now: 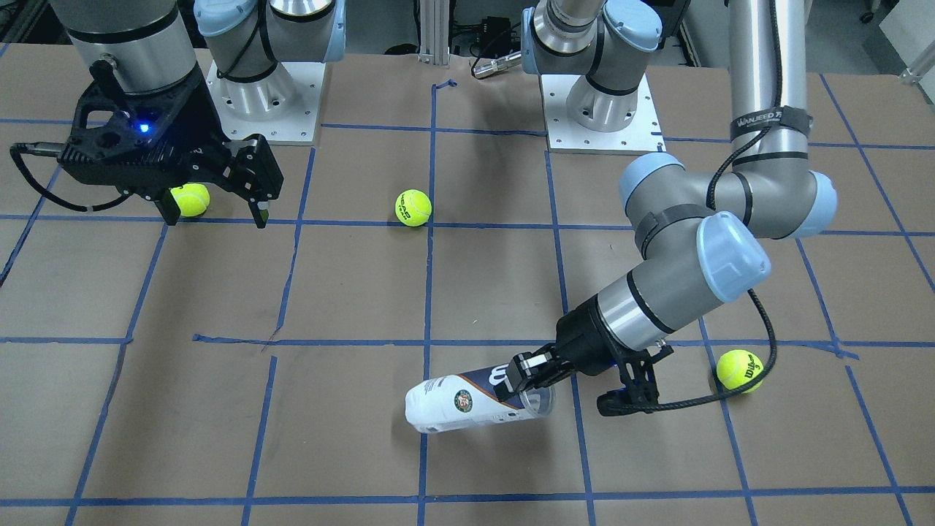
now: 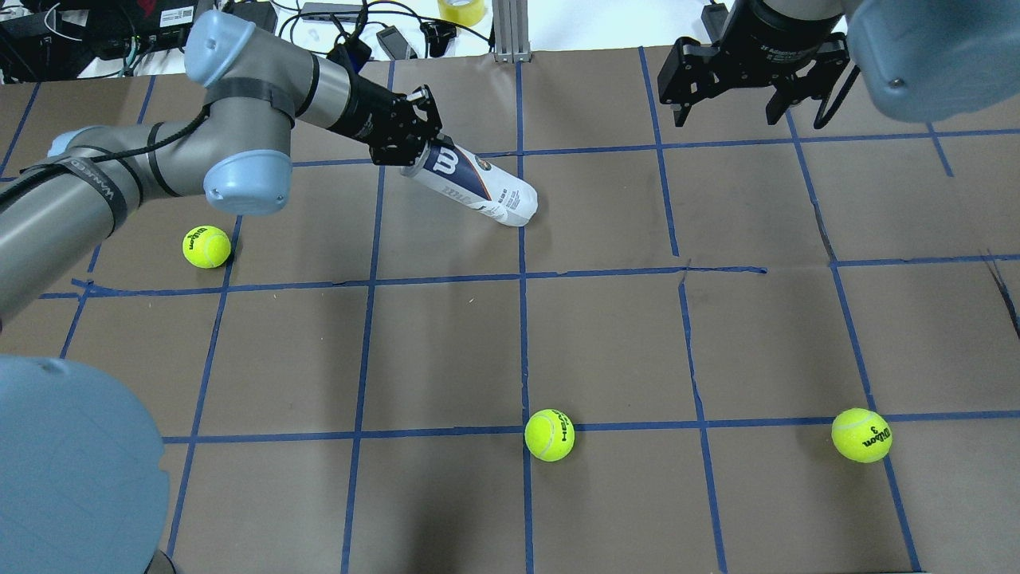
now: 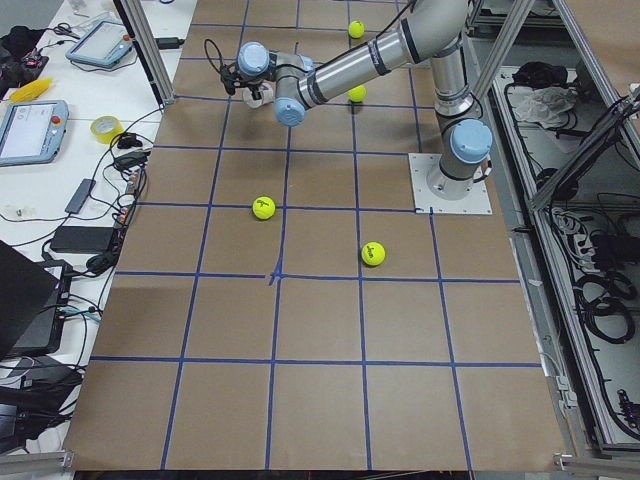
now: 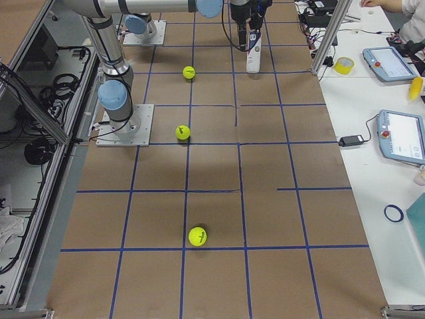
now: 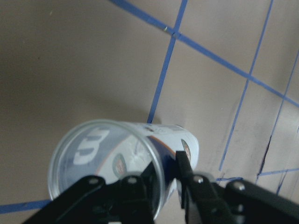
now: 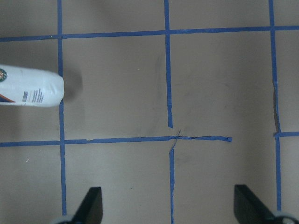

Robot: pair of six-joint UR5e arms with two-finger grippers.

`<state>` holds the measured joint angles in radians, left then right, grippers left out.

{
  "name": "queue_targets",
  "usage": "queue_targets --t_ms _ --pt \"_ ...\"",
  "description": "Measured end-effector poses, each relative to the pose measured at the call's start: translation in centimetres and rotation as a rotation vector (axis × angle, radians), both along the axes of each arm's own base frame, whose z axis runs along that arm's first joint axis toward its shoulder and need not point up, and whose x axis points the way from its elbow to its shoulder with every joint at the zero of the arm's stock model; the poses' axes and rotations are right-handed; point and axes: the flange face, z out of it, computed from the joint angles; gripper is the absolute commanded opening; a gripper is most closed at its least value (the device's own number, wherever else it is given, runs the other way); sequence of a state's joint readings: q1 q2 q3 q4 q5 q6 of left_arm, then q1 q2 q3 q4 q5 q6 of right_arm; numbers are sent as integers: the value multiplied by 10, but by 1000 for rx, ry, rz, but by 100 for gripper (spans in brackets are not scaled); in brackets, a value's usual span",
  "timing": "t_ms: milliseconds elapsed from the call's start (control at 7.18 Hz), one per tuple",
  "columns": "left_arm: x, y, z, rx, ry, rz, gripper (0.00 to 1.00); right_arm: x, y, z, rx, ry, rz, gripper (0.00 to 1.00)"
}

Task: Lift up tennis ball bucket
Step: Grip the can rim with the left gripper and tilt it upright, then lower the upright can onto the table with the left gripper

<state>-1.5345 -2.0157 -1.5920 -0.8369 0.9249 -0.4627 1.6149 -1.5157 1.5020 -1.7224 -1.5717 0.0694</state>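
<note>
The bucket's closed end [image 1: 416,412] [image 5: 191,145] points sideways instead of down at the table, so my left gripper should keep holding the bucket and turn it upright first, moving about 1 cm up, before letting go.
The tennis ball bucket [image 1: 460,405] is a clear can with a white label, hanging tilted above the brown table, and it also shows in the overhead view [image 2: 478,187]. My left gripper [image 1: 529,380] is shut on its open rim, one finger inside and one outside, as the left wrist view shows on the rim [image 5: 156,172]. The gripped end sits higher than the closed end, which is also clear of the table. My right gripper [image 1: 215,212] is open and empty, hovering far from the can, with the can's closed end [image 6: 28,86] at the left edge of its wrist view.
Four loose tennis balls lie on the table: two [image 2: 206,246] near my left arm and, in the overhead view, one [image 2: 549,434] near the middle front and one [image 2: 861,435] at the right front. Cables and gear line the far table edge [image 2: 374,32].
</note>
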Motion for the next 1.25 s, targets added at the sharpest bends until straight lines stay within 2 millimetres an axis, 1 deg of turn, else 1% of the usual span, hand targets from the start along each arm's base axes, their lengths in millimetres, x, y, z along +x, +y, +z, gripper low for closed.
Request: queue_targets --t_ms 279,418,557,697,836,975,1115,1254 --pt "12 -24 75 -16 -112 86 0 0 1 0 11 -1 2 100" --pt "18 -30 96 -29 -201 56 0 0 1 0 13 0 2 100" --pt "22 -30 101 -54 -319 -60 0 0 1 1 14 -1 2 100" --pt "20 -25 97 -70 -443 -229 0 0 1 0 15 -1 3 100" --pt "6 -19 89 -81 -559 -392 0 0 2 -2 29 -1 3 100" --pt "-14 -14 81 -97 -648 -531 0 0 4 -6 58 1 3 100" --pt "-32 -10 75 -111 -703 -618 0 -1 6 -8 83 2 2 100" --pt "-46 -9 69 -130 -734 -660 0 -1 7 -8 96 1 1 100"
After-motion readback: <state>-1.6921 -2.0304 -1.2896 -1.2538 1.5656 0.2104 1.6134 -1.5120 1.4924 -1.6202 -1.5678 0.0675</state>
